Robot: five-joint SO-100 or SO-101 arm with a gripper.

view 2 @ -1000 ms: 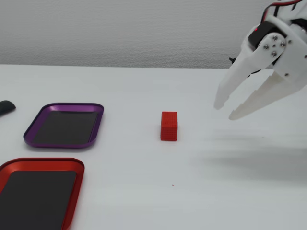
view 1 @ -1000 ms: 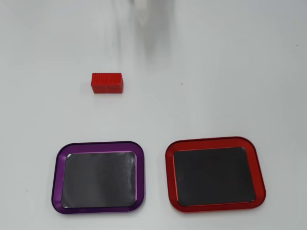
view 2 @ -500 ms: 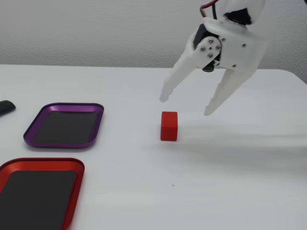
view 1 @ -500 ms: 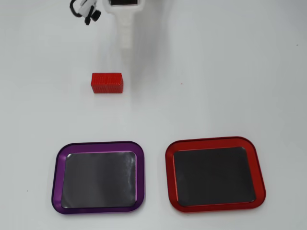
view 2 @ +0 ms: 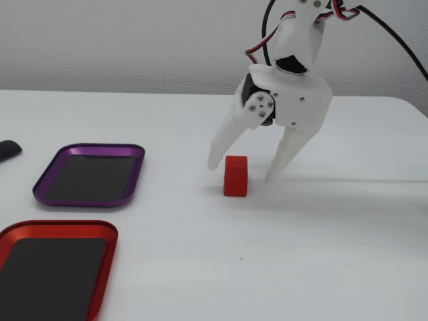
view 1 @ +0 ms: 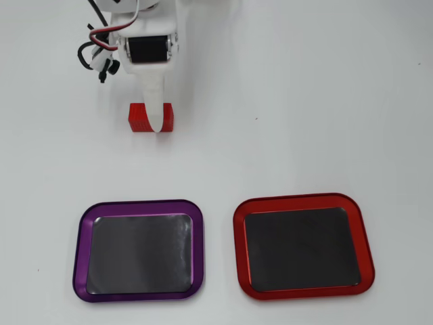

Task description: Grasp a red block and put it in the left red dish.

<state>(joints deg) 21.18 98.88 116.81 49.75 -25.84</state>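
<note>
Next, my gripper picks up the red block by its middle (view 1: 151, 118) to put it in the red dish (view 1: 302, 247).
The red block (view 1: 142, 118) lies on the white table near the arm's base; it also shows in the fixed view (view 2: 235, 176). My white gripper (view 2: 242, 171) is open and lowered around the block, one finger on each side, tips close to the table, neither finger clearly touching it. In the overhead view the gripper (view 1: 156, 120) covers the block's middle. The red dish (view 1: 302, 247) with its dark inner surface lies at the lower right in the overhead view and at the lower left in the fixed view (view 2: 53, 267). It holds nothing.
A purple-rimmed tray (view 1: 139, 250) of the same shape lies beside the red dish, also seen in the fixed view (view 2: 91, 174). A dark object (view 2: 8, 150) lies at the left edge of the fixed view. Servo cables (view 1: 98, 47) hang by the arm.
</note>
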